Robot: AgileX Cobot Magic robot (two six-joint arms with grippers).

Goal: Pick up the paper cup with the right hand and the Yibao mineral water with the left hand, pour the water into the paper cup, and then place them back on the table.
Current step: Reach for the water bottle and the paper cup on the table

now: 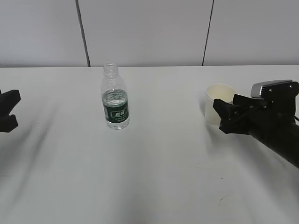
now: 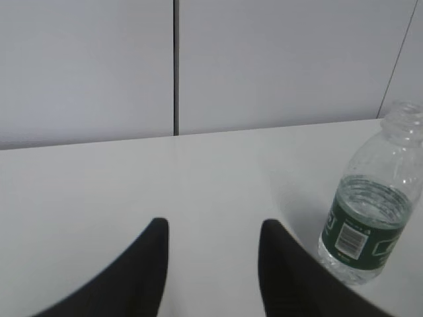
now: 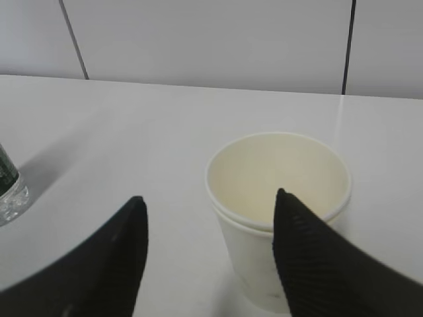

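My right gripper has a gap between its fingers that is narrower than the paper cup, so it needs to open wider before it can grab the cup by its side [image 1: 212, 115] [image 3: 260, 274] below the rim.
The Yibao mineral water [image 1: 115, 103], a small clear uncapped bottle with a dark green label, stands upright left of the table's middle. It also shows at the right edge of the left wrist view [image 2: 369, 221] and at the left edge of the right wrist view [image 3: 9, 190]. The paper cup [image 1: 218, 99] stands upright and empty at the right. My right gripper [image 1: 220, 116] is open just in front of the cup [image 3: 264, 173]; in the right wrist view this gripper [image 3: 209, 199] has its right finger overlapping the cup's rim. My left gripper [image 1: 12, 109] is open and empty at the far left, well apart from the bottle, with bare table between its fingers [image 2: 213, 228].
The white table [image 1: 154, 177] runs back to a pale grey panelled wall [image 1: 149, 28] with dark vertical seams. Nothing else stands on it.
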